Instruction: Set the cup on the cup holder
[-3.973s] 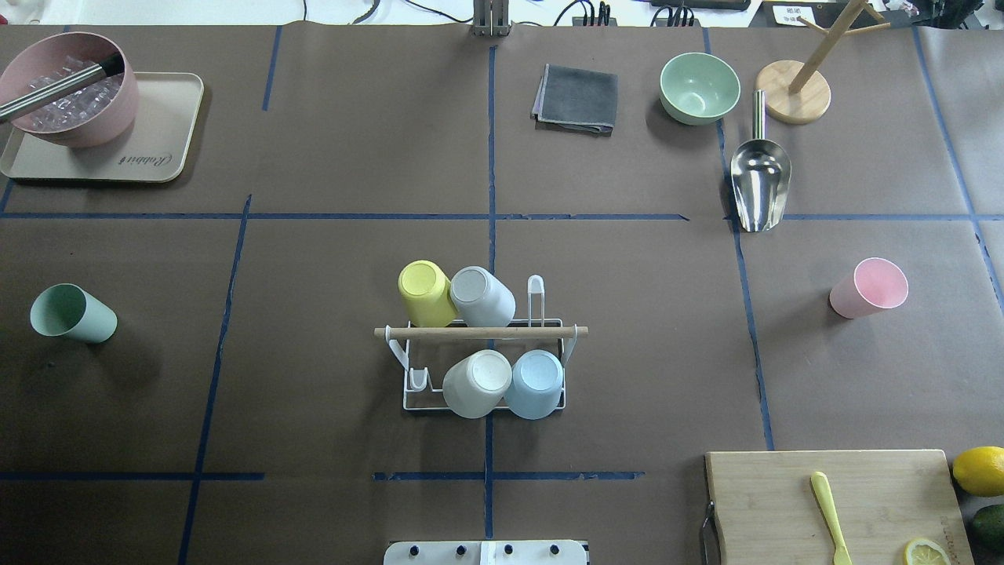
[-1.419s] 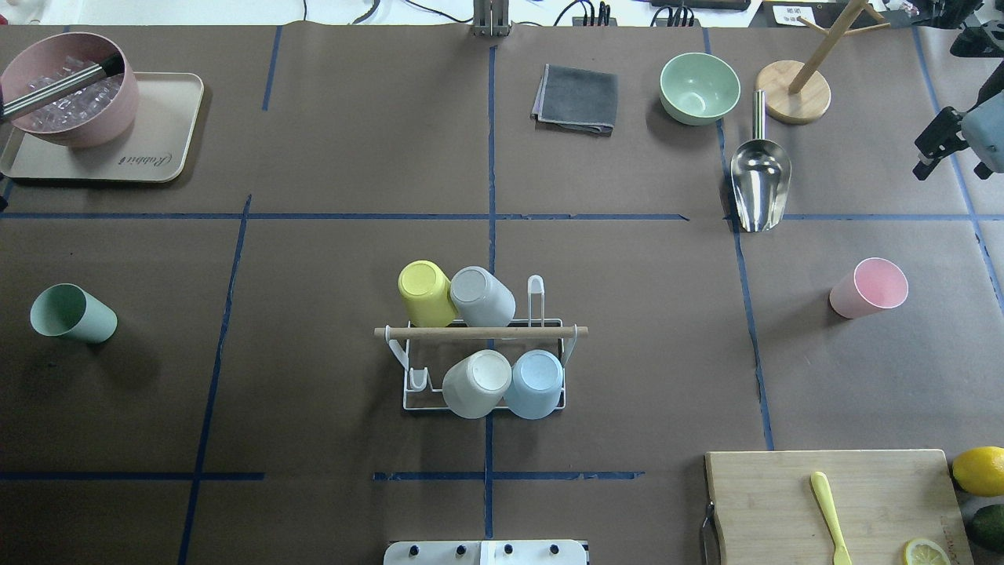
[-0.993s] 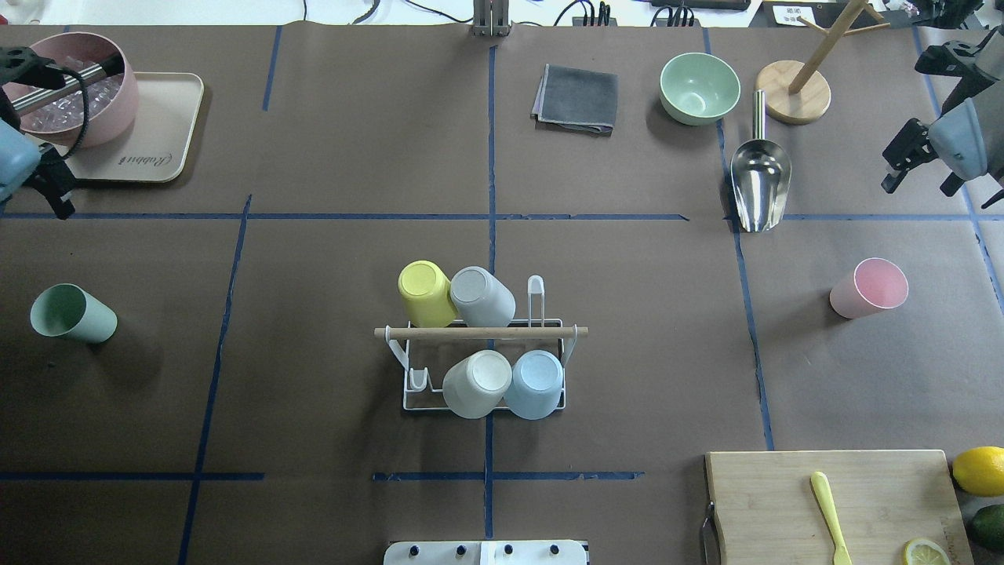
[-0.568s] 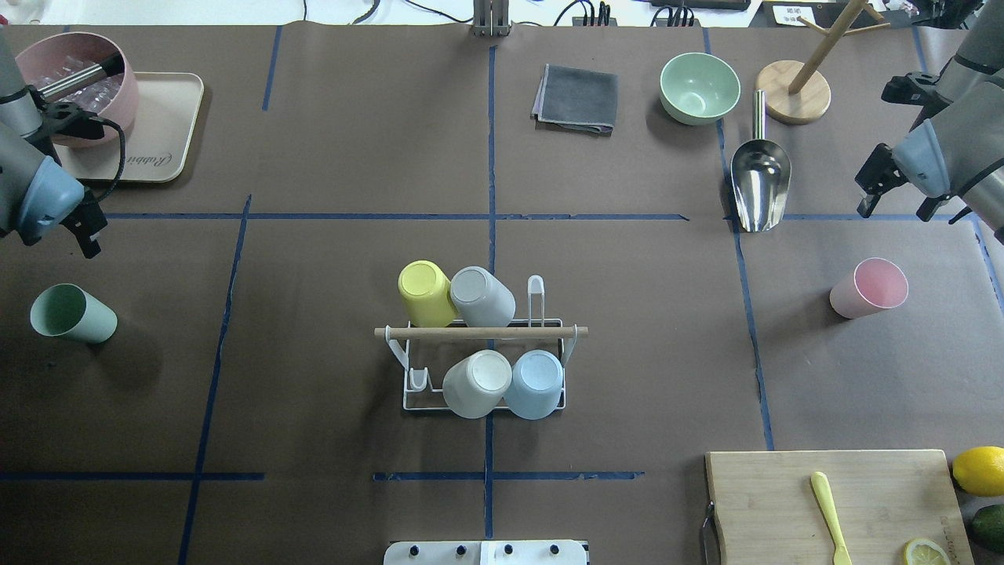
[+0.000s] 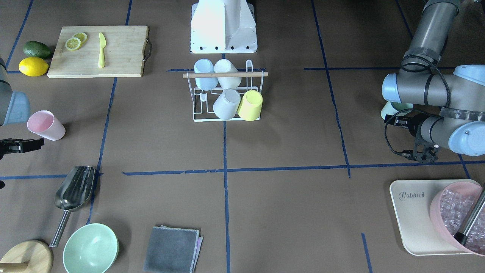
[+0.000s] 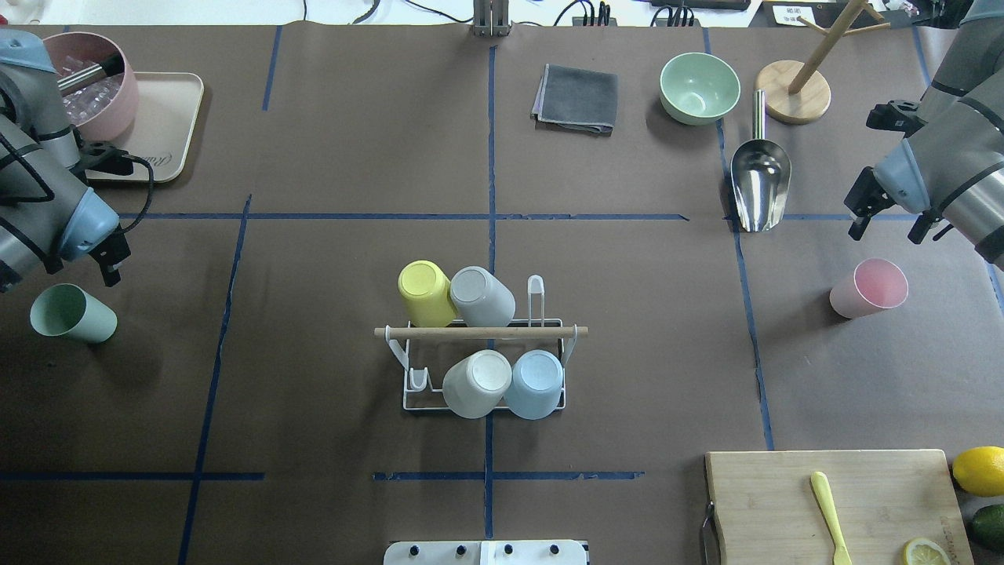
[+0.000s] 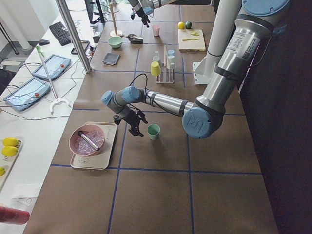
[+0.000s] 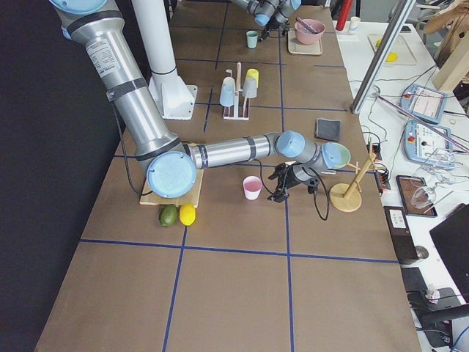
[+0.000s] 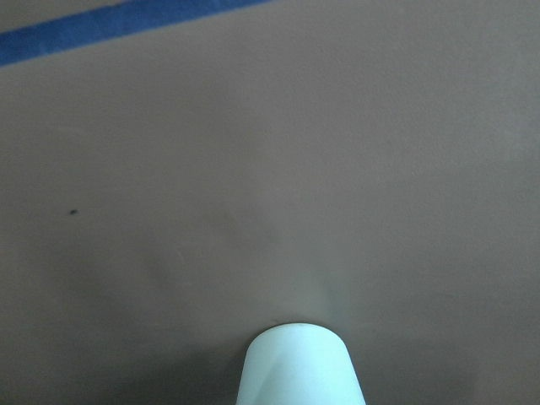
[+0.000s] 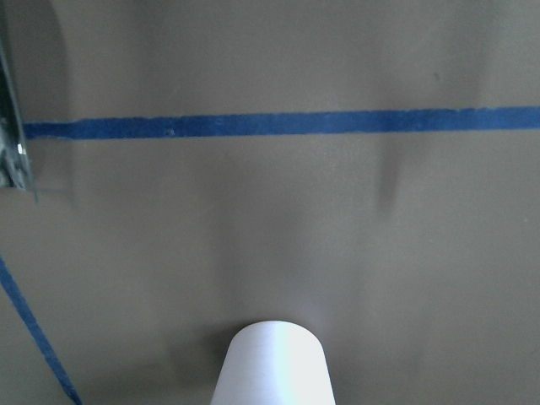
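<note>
My right gripper should grab the pink cup around its body (image 5: 50,129) next, so it can hang the pink cup upside down on the cup holder (image 5: 203,105).
The white wire cup holder (image 6: 482,333) with a wooden rod stands mid-table and holds several upturned cups; it also shows in the front view (image 5: 225,74). One prong at the back right (image 6: 536,294) and one at the front left (image 6: 418,380) are free. A green cup (image 6: 74,314) stands upright at the far left. My left gripper (image 6: 98,267) hovers just behind it, open and empty. A pink cup (image 6: 868,288) stands upright at the right. My right gripper (image 6: 886,229) hovers just behind it, open and empty. Each wrist view shows its cup at the bottom edge: green (image 9: 302,367), pink (image 10: 274,364).
A pink bowl of ice (image 6: 90,90) on a beige tray (image 6: 169,118) lies behind the left arm. A steel scoop (image 6: 759,184), green bowl (image 6: 699,87), wooden stand (image 6: 794,90) and grey cloth (image 6: 576,98) lie at the back. A cutting board (image 6: 831,502) is front right.
Both arms have come in from the table's sides and moved down over it, the left one up to the green cup and the right one up to the pink cup. The cups have not moved.
</note>
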